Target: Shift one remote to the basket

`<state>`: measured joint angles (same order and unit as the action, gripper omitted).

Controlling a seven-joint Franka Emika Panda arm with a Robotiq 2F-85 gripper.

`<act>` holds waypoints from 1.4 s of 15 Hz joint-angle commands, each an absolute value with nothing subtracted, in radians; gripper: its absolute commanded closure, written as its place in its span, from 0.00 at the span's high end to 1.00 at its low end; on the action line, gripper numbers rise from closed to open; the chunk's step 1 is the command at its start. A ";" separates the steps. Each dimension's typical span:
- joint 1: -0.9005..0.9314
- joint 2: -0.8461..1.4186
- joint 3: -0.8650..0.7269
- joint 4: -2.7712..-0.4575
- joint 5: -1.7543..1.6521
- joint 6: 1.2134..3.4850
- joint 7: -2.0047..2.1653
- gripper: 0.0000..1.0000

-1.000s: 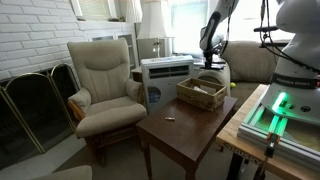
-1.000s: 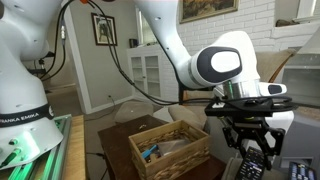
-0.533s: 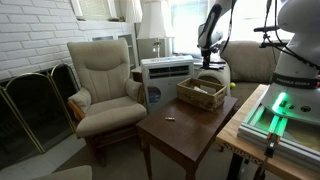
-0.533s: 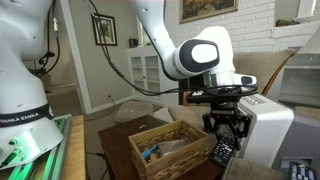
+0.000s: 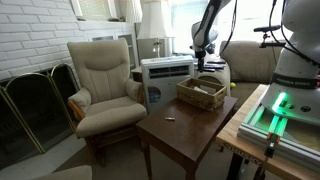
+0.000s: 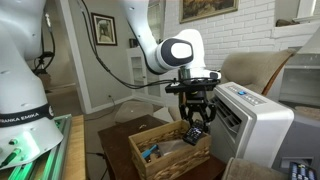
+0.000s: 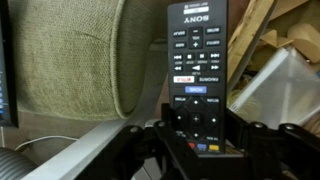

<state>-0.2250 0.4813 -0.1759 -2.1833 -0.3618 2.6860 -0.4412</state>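
My gripper should keep holding the remote and move across until it hangs over the basket's opening, then lower about 6 cm before letting go, because the remote is still outside the basket's wooden rim in the wrist view.
My gripper (image 6: pixel 194 113) is shut on a black Sony remote (image 6: pixel 194 130) that hangs below it, just outside the far right part of the tan woven basket (image 6: pixel 165 160). In an exterior view the gripper (image 5: pixel 204 64) hangs beside the basket (image 5: pixel 200 94) at the far end of the dark wooden table (image 5: pixel 185 128). In the wrist view the remote (image 7: pixel 196 65) sits between the jaws with its buttons facing the camera, and the gripper (image 7: pixel 200 138) grips its lower end. Wicker (image 7: pixel 262 35) shows behind it on the right.
A white appliance (image 6: pixel 256 118) stands right beside the basket, also seen behind the table (image 5: pixel 165 72). A beige armchair (image 5: pixel 104 82) stands by the table. A small object (image 5: pixel 170 119) lies on the tabletop. A blue-tipped item (image 6: pixel 150 153) lies in the basket.
The gripper has carried the remote from in front of the white appliance sideways and up, and now holds it just outside the basket's far end.
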 commanded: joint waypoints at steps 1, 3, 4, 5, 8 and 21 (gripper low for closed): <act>-0.162 0.414 -0.181 -2.278 -0.408 2.680 -0.388 0.24; -0.139 0.406 -0.164 -2.297 -0.384 2.654 -0.363 0.24; -0.132 0.406 -0.153 -2.301 -0.366 2.639 -0.353 0.24; -0.129 0.404 -0.140 -2.307 -0.344 2.627 -0.336 0.24; -0.103 0.421 -0.129 -2.309 -0.341 2.615 -0.271 0.24; -0.140 0.517 -0.065 -2.209 -0.119 2.499 -0.156 0.24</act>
<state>-0.1164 0.4899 -0.1010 -2.2384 -0.2132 2.5043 -0.1827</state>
